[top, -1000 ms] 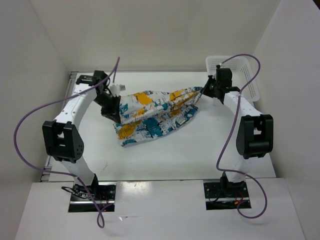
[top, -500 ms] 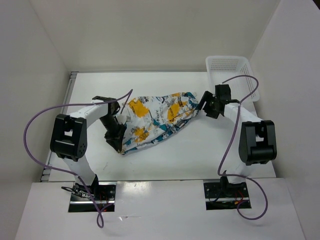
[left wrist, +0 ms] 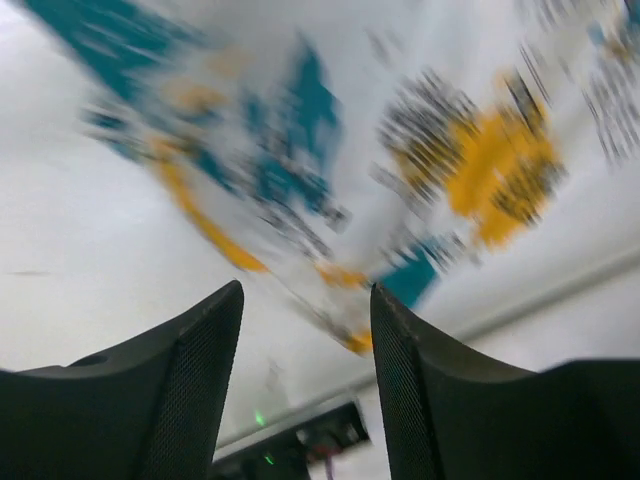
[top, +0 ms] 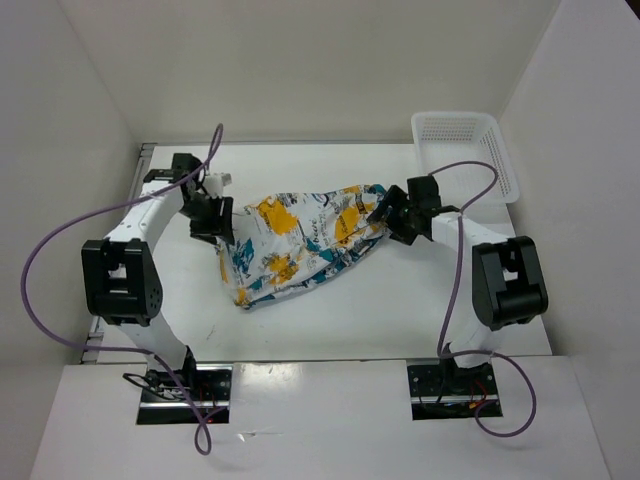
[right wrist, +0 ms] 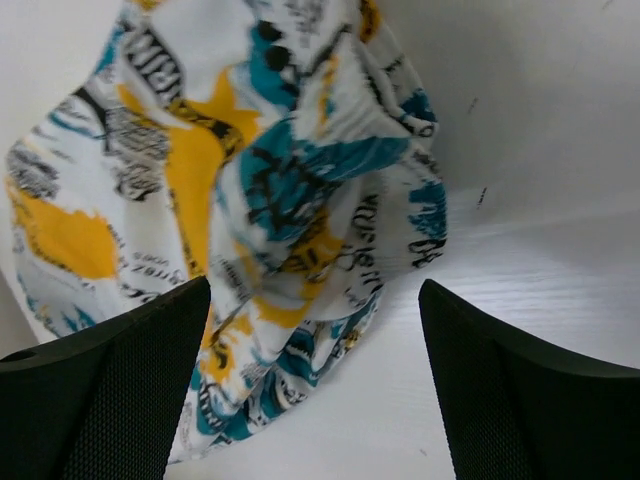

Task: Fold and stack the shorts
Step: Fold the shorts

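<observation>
My right gripper pinches the loose fold at the shorts' basket-side end next. That lets me spread the shorts and fold that end over.
The shorts [top: 300, 240], white with teal, orange and black print, lie in a crumpled heap on the white table [top: 330, 320], running from near left to far right. My left gripper [top: 214, 219] hovers at their far-left edge, open and holding nothing. In the left wrist view the shorts [left wrist: 420, 170] are blurred beyond the parted fingers [left wrist: 200, 380]. My right gripper [top: 387, 213] is at their right end, wide open. In the right wrist view a loose fold of the shorts [right wrist: 290, 220] lies between the spread fingers [right wrist: 500, 390], not pinched.
A white mesh basket [top: 503, 165] stands at the far right corner of the table. White walls close in the table on the left, back and right. Purple cables loop out from both arms.
Both grippers went from shut on the stretched shorts to open. The shorts dropped onto the table. The left arm swung back to the far left; the right gripper moved farther, inward and down toward the shorts.
</observation>
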Controlling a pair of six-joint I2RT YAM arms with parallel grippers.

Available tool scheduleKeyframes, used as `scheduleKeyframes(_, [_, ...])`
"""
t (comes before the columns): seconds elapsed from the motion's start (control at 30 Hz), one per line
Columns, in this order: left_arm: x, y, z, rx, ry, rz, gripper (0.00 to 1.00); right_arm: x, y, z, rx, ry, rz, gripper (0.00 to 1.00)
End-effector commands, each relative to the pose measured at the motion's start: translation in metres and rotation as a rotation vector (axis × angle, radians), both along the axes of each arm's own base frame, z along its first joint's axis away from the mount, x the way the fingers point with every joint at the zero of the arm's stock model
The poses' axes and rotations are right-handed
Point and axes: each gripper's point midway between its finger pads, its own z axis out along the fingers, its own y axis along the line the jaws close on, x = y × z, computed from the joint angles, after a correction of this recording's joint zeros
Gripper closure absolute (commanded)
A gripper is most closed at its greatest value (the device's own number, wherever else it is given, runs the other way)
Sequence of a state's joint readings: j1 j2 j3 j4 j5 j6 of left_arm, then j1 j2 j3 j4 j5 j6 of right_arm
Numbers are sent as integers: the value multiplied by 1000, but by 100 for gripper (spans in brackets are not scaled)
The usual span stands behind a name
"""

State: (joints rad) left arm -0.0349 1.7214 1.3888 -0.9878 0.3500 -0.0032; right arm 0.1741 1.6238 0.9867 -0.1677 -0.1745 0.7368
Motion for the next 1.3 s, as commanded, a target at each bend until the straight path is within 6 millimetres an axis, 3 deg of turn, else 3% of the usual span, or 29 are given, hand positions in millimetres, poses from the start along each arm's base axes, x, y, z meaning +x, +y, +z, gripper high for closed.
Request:
scheduleKeyframes(0.0, [69,41,14,141,-278,92,38,24,-6,-5,-1,-23,-118,10])
scheduleKeyframes(0.1, [98,56,6,196,-350,130,34,37,-1,-12,-8,-26,-117,10])
scheduleKeyframes(0.23, [103,68,-44,241,-250,142,33,39,3,-33,-28,23,-100,15])
scheduleKeyframes(0.47, [94,52,-89,136,-129,111,32,35,4,-50,-27,48,-92,38])
scheduleKeyframes(0.5, [88,48,-94,111,-102,103,32,34,4,-54,-29,56,-92,47])
scheduleKeyframes(0.53, [84,46,-97,100,-89,100,35,33,6,-57,-23,67,-85,52])
scheduleKeyframes(0.57, [83,44,-101,90,-79,97,44,33,6,-57,-23,67,-85,58])
scheduleKeyframes(0.63, [85,42,-100,78,-88,94,58,35,6,-59,-24,69,-85,75])
scheduleKeyframes(0.67, [84,40,-103,69,-79,92,73,36,7,-57,-24,72,-85,81])
scheduleKeyframes(0.7, [87,40,-103,69,-82,92,81,35,4,-58,-42,82,-84,92])
scheduleKeyframes(0.8, [102,39,-96,60,-123,91,98,31,-5,-53,-88,79,-95,100])
scheduleKeyframes(0.9, [132,46,-78,92,-215,103,100,12,-16,-45,-129,82,-116,100])
scheduleKeyframes(0.93, [143,49,-70,106,-251,110,100,11,-18,-31,-126,47,-124,100])
scheduleKeyframes(1.0, [161,52,-63,116,-293,115,100,7,-20,-21,-140,18,-133,100])
scheduleKeyframes(1.03, [177,53,-47,116,-343,118,100,2,-23,-19,-150,17,-143,100])
scheduleKeyframes(1.07, [185,53,-47,116,-351,118,100,3,-19,-3,-150,-26,-141,100])
scheduleKeyframes(1.17, [207,52,-36,104,-396,116,100,-11,-16,5,-196,-50,-144,100])
scheduleKeyframes(1.27, [210,43,-39,80,-380,96,83,-20,-16,2,-202,-38,-149,100])
